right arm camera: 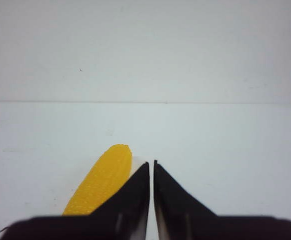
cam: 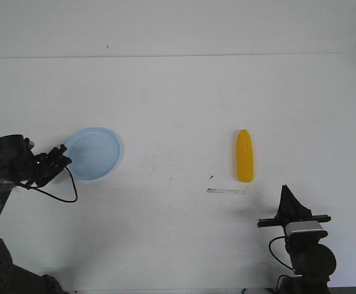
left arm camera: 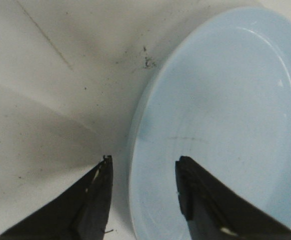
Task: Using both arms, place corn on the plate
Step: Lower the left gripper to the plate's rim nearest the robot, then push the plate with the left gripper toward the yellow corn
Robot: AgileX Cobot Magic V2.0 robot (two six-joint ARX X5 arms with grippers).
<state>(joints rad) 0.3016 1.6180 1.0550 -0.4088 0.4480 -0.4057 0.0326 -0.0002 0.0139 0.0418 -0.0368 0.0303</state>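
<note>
I am ready to close my left gripper on the plate's rim, because its fingers are on both sides of the plate's rim and would hold it now.
The yellow-orange corn [cam: 244, 156] lies flat on the white table right of centre, its tapered end pointing away from me. The light blue plate [cam: 94, 152] sits at the left. My left gripper [cam: 62, 154] is open at the plate's left rim; in the left wrist view its fingers straddle the plate [left arm camera: 220, 125] rim, one over the table, one over the plate, left gripper [left arm camera: 143, 165]. My right gripper [cam: 286, 193] hovers near the front edge, to the right of and nearer than the corn, shut and empty. The right wrist view shows the corn [right arm camera: 103, 182] beside the right gripper [right arm camera: 151, 165].
A thin grey strip [cam: 226, 192] lies on the table just in front of the corn. The table's far edge meets a white wall [cam: 178, 27]. A black cable [cam: 59, 193] loops from the left arm onto the table.
</note>
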